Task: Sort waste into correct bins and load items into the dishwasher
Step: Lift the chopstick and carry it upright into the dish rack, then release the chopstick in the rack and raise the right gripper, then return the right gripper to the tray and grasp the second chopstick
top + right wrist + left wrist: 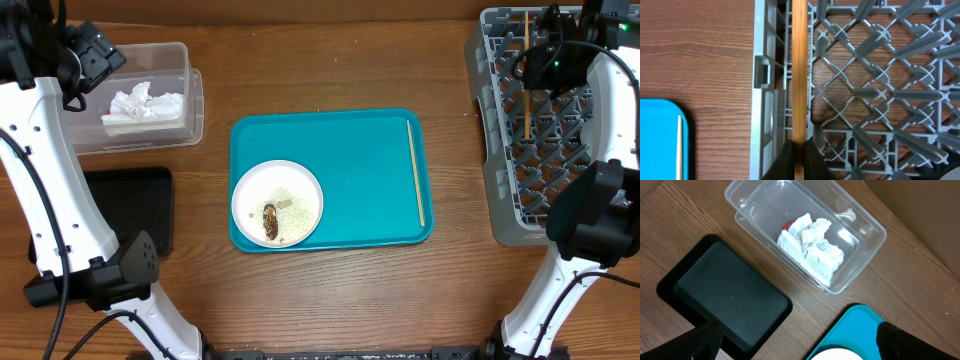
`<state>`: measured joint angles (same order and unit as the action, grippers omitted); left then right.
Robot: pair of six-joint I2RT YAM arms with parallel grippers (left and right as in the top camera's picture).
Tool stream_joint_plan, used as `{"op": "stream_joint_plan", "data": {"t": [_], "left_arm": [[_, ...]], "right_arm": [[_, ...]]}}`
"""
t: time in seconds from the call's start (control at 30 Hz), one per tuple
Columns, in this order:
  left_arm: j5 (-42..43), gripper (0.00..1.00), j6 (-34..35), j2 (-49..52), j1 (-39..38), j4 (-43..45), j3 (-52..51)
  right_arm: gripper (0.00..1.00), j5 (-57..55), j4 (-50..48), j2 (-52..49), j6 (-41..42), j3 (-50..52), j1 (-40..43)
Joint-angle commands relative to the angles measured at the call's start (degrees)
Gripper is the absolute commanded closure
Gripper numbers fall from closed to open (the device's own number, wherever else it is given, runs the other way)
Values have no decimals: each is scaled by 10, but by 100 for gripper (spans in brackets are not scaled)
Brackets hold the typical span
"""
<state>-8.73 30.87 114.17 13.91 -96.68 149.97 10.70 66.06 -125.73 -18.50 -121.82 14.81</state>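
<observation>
I need to let go of the wooden chopstick [527,90] with my right gripper, because the chopstick lies along the grey dish rack's side channel [513,122], inside the rack's side, and would stay there.
My right gripper [799,161] is shut on a wooden chopstick [799,75] and holds it over the left side of the grey dish rack [760,75]; in the overhead view the gripper [535,48] and that chopstick [527,90] are at the rack [500,160]. A second chopstick [415,170] lies on the teal tray [350,140]. A white plate [305,185] on the tray holds a brown scrap [270,221] and white crumbs [285,196]. My left gripper [800,350] is open and empty above the clear tub [867,225], which holds white tissues [812,247] and a red wrapper [787,225].
The black tray [130,205] lies on the table at the left, in front of the clear tub [195,100]. The teal tray's corner [855,325] and the plate's edge [840,355] show in the left wrist view. The second chopstick [679,145] shows in the right wrist view.
</observation>
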Motion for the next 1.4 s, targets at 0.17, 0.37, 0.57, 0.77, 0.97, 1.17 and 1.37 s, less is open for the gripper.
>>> {"op": "stream_joint_plan", "data": {"t": [0.17,0.37,0.57,0.77,0.97,1.17,1.37], "left_arm": [[3,0,-13,5,2,-1,1],[3,0,-13,5,2,-1,1],[3,0,-13,5,2,-1,1],[2,0,-13,5,2,-1,1],[3,0,-13,5,2,-1,1],[2,0,-13,5,2,-1,1],[3,0,-13,5,2,-1,1]], "right_arm": [[82,14,7,-17,7,-1,-12],[73,14,21,15,54,-2,-17],[54,117,44,77,68,-2,-17],[0,285,122,109,67,-2,-34],[9,298,183,108,66,25,-95],[24,48,130,108,218,104,-202],[28,-94,36,108,312,228,-276]]}}
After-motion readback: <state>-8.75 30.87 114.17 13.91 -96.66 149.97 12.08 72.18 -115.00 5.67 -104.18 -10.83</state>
